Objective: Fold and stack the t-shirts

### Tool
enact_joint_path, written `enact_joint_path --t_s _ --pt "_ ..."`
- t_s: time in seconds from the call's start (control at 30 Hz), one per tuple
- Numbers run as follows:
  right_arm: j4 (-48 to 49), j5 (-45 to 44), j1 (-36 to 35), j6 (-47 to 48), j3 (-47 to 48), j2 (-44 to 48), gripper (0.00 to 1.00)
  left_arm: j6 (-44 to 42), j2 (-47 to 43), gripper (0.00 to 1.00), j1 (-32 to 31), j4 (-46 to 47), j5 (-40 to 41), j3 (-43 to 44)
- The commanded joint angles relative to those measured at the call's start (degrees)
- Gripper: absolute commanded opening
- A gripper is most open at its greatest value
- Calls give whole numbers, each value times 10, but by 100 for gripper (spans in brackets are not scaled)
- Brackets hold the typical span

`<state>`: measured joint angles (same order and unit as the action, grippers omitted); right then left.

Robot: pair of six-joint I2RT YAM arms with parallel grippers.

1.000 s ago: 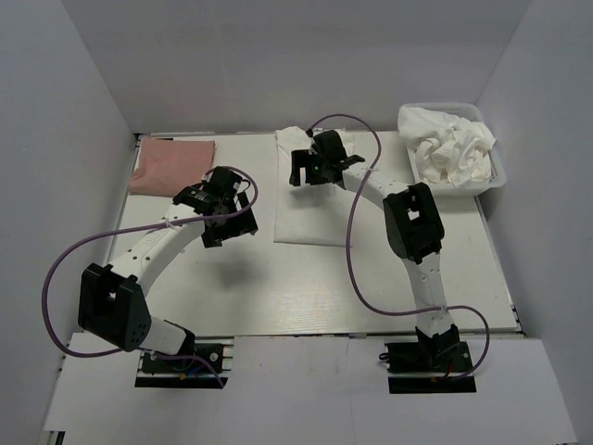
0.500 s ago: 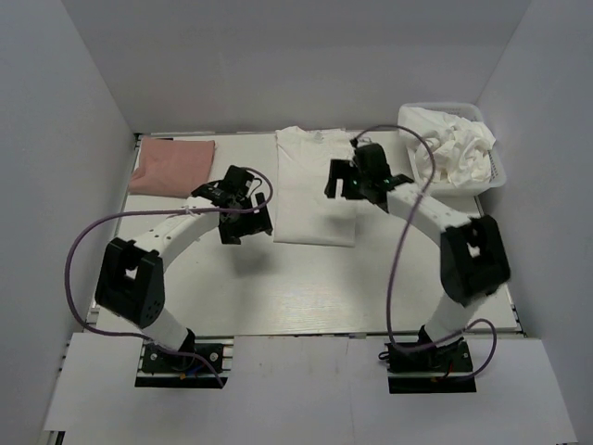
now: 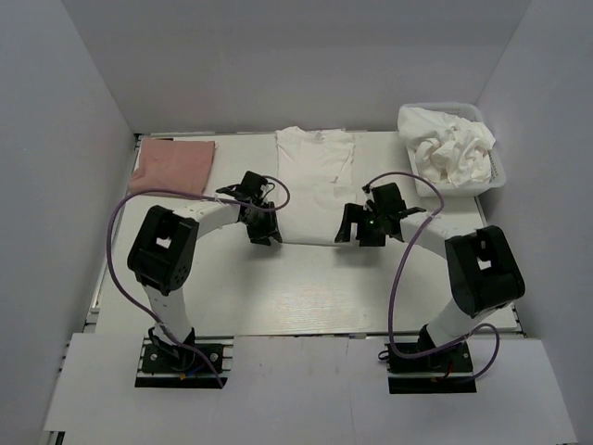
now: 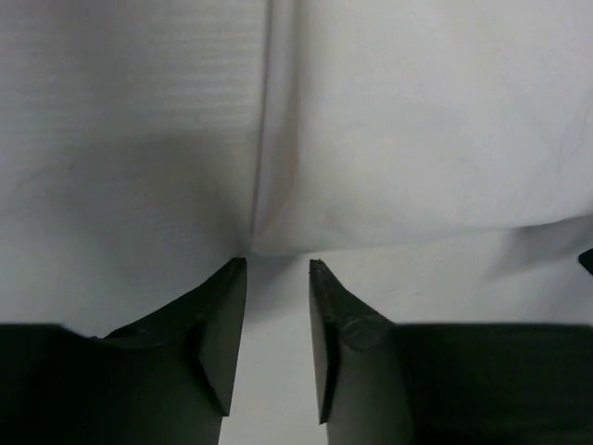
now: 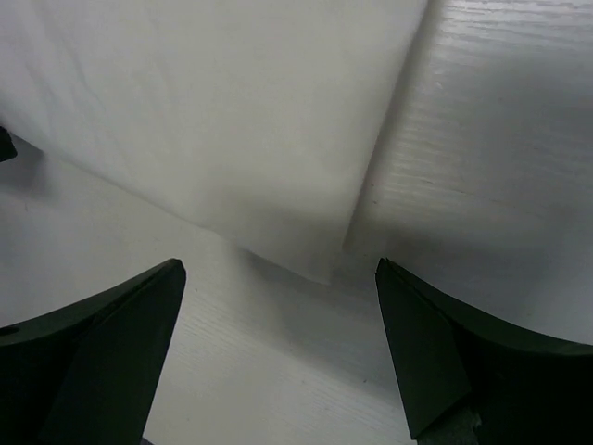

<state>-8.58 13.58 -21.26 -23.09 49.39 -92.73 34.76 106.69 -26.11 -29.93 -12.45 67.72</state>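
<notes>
The white t-shirt (image 3: 315, 185) needs its near edge folded over evenly, so my right gripper should next grab it at its near corner (image 3: 339, 241), opposite my left gripper's corner.
A white t-shirt (image 3: 315, 185) lies flat on the table, folded into a long strip that runs from the back toward me. My left gripper (image 3: 264, 232) is low at its near left corner. In the left wrist view its fingers (image 4: 324, 315) stand a narrow gap apart around nothing (image 4: 278, 267), with bare table between them and the shirt's corner (image 4: 255, 243) just past the tips. My right gripper (image 3: 357, 232) is at the near right corner. It stands wide open (image 5: 278, 269), and the shirt's corner (image 5: 324, 273) lies just ahead of its tips, untouched.
A folded pink t-shirt (image 3: 171, 165) lies at the back left corner of the table (image 3: 306, 287). A white basket (image 3: 496, 171) at the back right holds several crumpled white shirts (image 3: 449, 144). White walls enclose the table on three sides.
Both arms came down to the shirt's near edge, the right one travelling from the collar end to the near right corner. The left gripper's fingers drew much closer together.
</notes>
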Motion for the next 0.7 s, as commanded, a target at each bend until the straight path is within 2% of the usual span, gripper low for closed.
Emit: enact_joint_path --t_s 0.0,0.1,0.17,0.23,0.27,0.33,0.37,0.43,0.47,0.5,0.63,0.67 --pt "15 50 10 14 4 -42 90 -7 10 41 -6 43 -24 14" --pt "24 65 15 16 3 -60 86 -7 23 28 -6 53 -30 14" --pt "26 69 17 16 1 -67 69 -7 33 20 -6 58 -40 14" --pt "30 76 18 11 -4 -65 58 -7 40 1 -6 59 -35 19" --pt "32 76 21 10 -4 -66 49 -7 47 0 -6 59 -35 19" --pt "23 73 20 13 -7 -62 41 -7 47 0 -6 64 -29 19" --pt "15 72 20 12 -10 -54 31 -7 47 0 -6 64 -22 19" --pt "5 72 18 16 -20 -36 19 -2 15 0 -6 69 -22 -7" --pt "-6 71 18 20 -25 -19 8 -2 0 0 -6 69 -22 -20" --pt "-25 74 18 26 -28 1 1 -2 -16 0 -6 69 -22 -32" --pt "-98 90 16 43 -62 91 0 15 -151 0 -23 33 -10 -126" --pt "-141 91 15 46 -72 142 0 22 -177 0 -23 23 -10 -142"
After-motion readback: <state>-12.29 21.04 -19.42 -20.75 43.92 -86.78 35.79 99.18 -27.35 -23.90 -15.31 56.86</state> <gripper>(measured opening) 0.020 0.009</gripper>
